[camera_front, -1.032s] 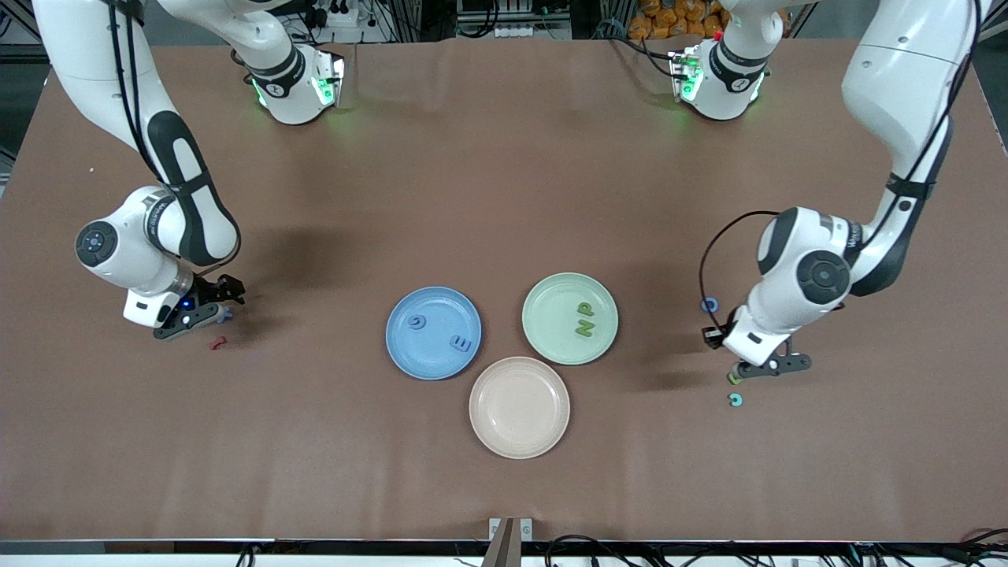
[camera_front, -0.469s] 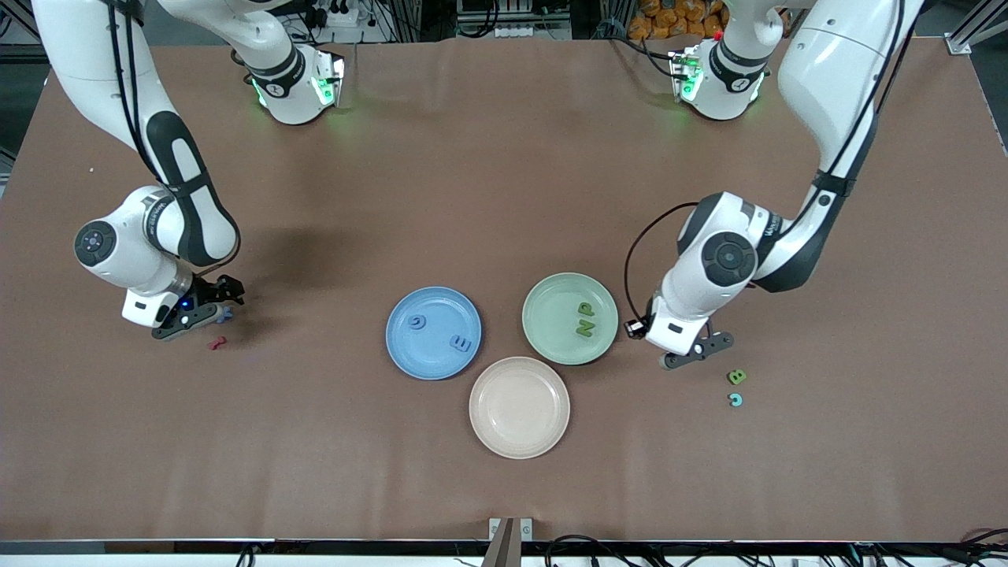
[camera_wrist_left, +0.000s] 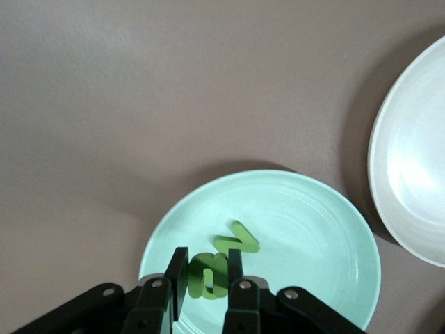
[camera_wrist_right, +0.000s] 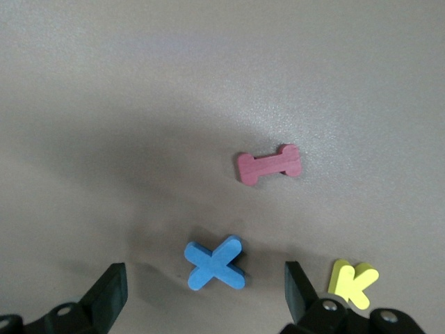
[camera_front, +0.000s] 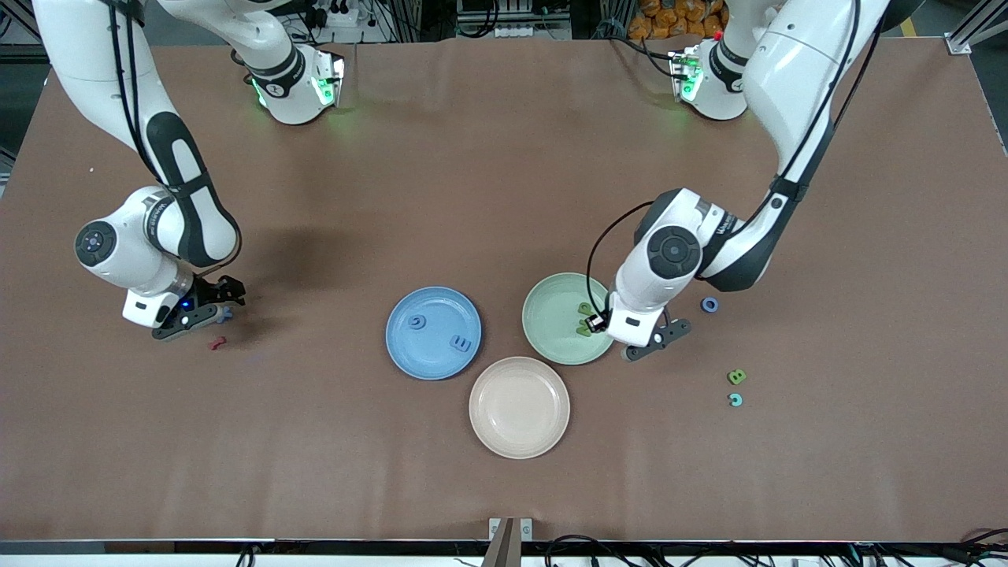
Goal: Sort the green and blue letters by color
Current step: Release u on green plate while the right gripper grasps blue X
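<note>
The fingers are level with the blue X (camera_front: 226,315) (camera_wrist_right: 215,263) on the tabletop and beside its arms, so my right gripper should close now. Closing now would hold it.
My left gripper (camera_front: 628,353) hangs over the rim of the green plate (camera_front: 551,303) and is shut on an olive green letter (camera_wrist_left: 208,275). Below it a green N (camera_wrist_left: 237,243) lies on that plate (camera_wrist_left: 313,236). The blue plate (camera_front: 433,358) holds a blue G (camera_front: 416,322) and a blue E (camera_front: 461,343). My right gripper (camera_wrist_right: 203,296) is open, low over a blue X (camera_wrist_right: 215,263) near the right arm's end of the table. A green B (camera_front: 736,377), a teal C (camera_front: 735,400) and a blue ring (camera_front: 709,305) lie on the table toward the left arm's end.
A beige plate (camera_front: 519,406) sits nearer the camera than the other two plates. A red piece (camera_wrist_right: 269,165) and a yellow K (camera_wrist_right: 353,282) lie beside the blue X. The red piece also shows in the front view (camera_front: 216,342).
My left arm has swung from beside the green B over to the green plate, holding a green letter. The B, C and blue ring are uncovered. The right arm has not moved.
</note>
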{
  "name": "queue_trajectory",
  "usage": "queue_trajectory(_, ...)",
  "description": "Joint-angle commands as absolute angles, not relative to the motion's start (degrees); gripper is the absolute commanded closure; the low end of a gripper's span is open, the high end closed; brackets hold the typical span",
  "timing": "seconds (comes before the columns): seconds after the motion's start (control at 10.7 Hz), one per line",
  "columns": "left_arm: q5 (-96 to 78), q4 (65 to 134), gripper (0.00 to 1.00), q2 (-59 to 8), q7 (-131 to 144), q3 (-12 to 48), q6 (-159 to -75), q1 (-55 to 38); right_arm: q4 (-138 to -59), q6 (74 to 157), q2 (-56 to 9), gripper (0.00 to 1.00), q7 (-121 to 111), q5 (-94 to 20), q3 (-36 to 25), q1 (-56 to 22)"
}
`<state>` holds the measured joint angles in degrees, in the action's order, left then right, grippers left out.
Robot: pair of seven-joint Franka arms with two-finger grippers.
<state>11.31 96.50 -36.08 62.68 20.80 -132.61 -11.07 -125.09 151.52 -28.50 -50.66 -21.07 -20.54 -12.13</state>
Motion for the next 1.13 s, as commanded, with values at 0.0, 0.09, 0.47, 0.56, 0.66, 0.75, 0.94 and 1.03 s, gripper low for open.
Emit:
queue_trajectory(0.0,10.02,93.52,0.93,-38.5,68.8,19.95,-131.4,-13.71,-124.45,151.79,-29.09,0.0,-50.45,-21.88,-20.13,-11.69)
queue_trajectory(0.09,10.72,93.34,0.01,-38.5,68.12,19.86,-131.4,-13.97,-124.19,151.7,-29.18,0.0,-50.45,-21.88,-20.04,-11.6)
queue_trajectory(0.47,11.78,93.34,0.0,-38.23,67.06,19.77,-131.4,-13.36,-123.75,151.7,-29.71,0.0,-50.45,-22.68,-19.95,-11.6)
queue_trajectory(0.56,11.86,93.34,0.0,-38.06,66.97,19.69,-131.4,-13.19,-123.66,151.7,-29.71,0.4,-50.45,-22.68,-19.95,-11.69)
queue_trajectory(0.66,12.39,93.6,0.0,-37.88,66.1,19.69,-131.4,-12.75,-123.66,151.7,-29.71,0.87,-50.45,-22.68,-19.95,-11.78)
queue_trajectory(0.75,12.57,93.86,0.0,-37.71,64.01,19.69,-131.31,-11.7,-123.58,151.7,-29.71,1.0,-50.45,-22.68,-19.95,-11.86)
queue_trajectory(0.94,12.66,94.04,0.0,-37.36,59.79,19.69,-130.44,-9.68,-123.4,151.7,-29.71,1.0,-50.54,-22.68,-20.04,-11.87)
queue_trajectory(1.03,12.66,94.13,0.0,-36.83,56.37,19.77,-129.21,-8.36,-123.22,151.61,-29.71,1.0,-50.45,-22.68,-19.95,-11.95)
